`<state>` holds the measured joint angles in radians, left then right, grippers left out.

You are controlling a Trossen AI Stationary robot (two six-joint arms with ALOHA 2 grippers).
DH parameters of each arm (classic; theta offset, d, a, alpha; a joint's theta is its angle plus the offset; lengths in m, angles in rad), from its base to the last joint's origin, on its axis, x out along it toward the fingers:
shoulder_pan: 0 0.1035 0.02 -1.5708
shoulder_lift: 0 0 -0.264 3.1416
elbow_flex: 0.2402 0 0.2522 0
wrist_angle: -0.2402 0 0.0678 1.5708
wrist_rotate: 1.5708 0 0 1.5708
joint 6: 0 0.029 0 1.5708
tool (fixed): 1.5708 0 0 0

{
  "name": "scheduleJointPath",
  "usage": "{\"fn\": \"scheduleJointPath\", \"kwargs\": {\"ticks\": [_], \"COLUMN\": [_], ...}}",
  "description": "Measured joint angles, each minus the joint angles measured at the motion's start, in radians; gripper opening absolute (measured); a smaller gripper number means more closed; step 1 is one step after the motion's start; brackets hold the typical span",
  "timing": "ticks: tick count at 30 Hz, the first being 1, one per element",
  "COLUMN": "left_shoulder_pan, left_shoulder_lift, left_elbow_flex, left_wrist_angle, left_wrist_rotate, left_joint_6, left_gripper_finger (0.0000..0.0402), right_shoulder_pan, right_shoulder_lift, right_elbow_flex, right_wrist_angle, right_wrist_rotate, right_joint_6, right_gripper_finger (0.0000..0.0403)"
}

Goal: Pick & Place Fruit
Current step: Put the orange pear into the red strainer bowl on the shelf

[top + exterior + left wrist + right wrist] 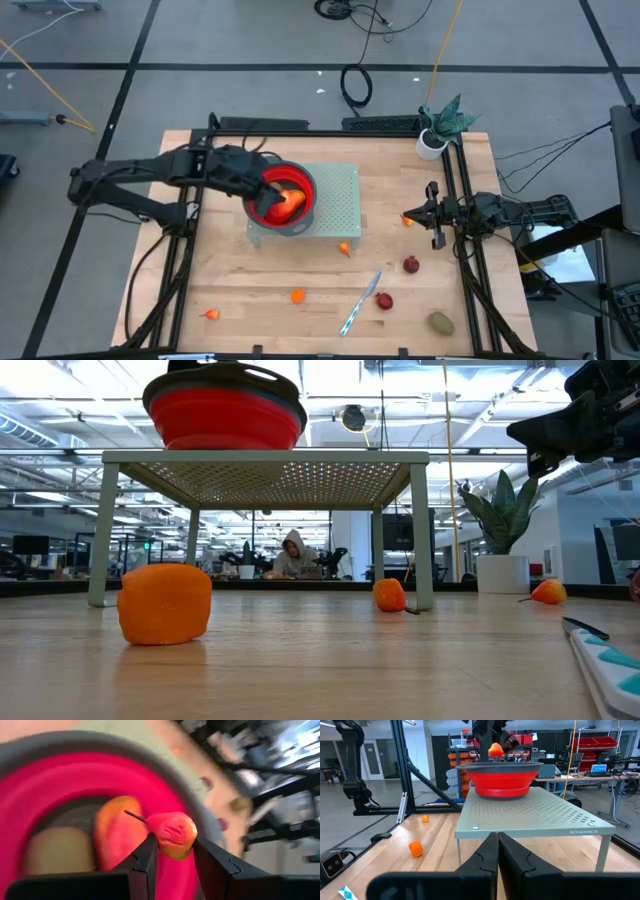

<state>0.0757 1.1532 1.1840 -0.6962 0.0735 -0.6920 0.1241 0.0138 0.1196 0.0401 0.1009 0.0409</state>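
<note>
The red-orange fruit hangs above the bowl's grey rim, so my left gripper keeps hold of it from here until it is lower.
My left gripper hangs over the red collapsible bowl, which stands on a pale green perforated stand, and is shut on a small red-orange fruit with a thin stem. An orange fruit and an olive-brown one lie inside the bowl. Other fruits rest on the table: orange, dark red, olive-brown. My right gripper waits shut at the table's right side, beside an orange fruit. My left gripper pinches the red-orange fruit by its two sides between the two fingertips, the stem sticking out sideways. The fingers come down from above over the bowl. The fruit is lifted clear, just above the bowl's rim.
A slim silver-and-blue knife lies on the near right part of the table. A potted plant stands at the far right corner. Dark frame rails run along both table sides. A person sits in the room behind.
</note>
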Motion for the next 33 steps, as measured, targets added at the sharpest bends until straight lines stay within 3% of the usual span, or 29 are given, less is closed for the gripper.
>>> {"fn": "scheduleJointPath", "kwargs": {"ticks": [8,15,23,33], "left_shoulder_pan": [0.000,0.011,0.037,0.049], "left_shoulder_lift": [0.173,0.316,0.410,0.431], "left_elbow_flex": [0.276,0.425,0.459,0.459], "left_wrist_angle": [-0.296,-0.459,-0.498,-0.553], "left_wrist_rotate": [-0.121,-0.179,-0.179,-0.201], "left_joint_6": [0.094,0.136,0.136,0.039], "left_gripper_finger": [0.0104,0.0104,0.0104,0.0104], "right_shoulder_pan": [0.000,0.000,0.000,0.000], "right_shoulder_lift": [0.000,0.000,0.000,0.000], "right_elbow_flex": [0.000,0.000,0.000,0.000], "right_wrist_angle": [-0.007,-0.007,-0.007,-0.007], "right_wrist_rotate": [0.001,0.002,0.002,0.002], "right_joint_6": [0.000,0.000,0.000,0.000], "right_gripper_finger": [0.0000,0.0000,0.0000,0.0000]}}
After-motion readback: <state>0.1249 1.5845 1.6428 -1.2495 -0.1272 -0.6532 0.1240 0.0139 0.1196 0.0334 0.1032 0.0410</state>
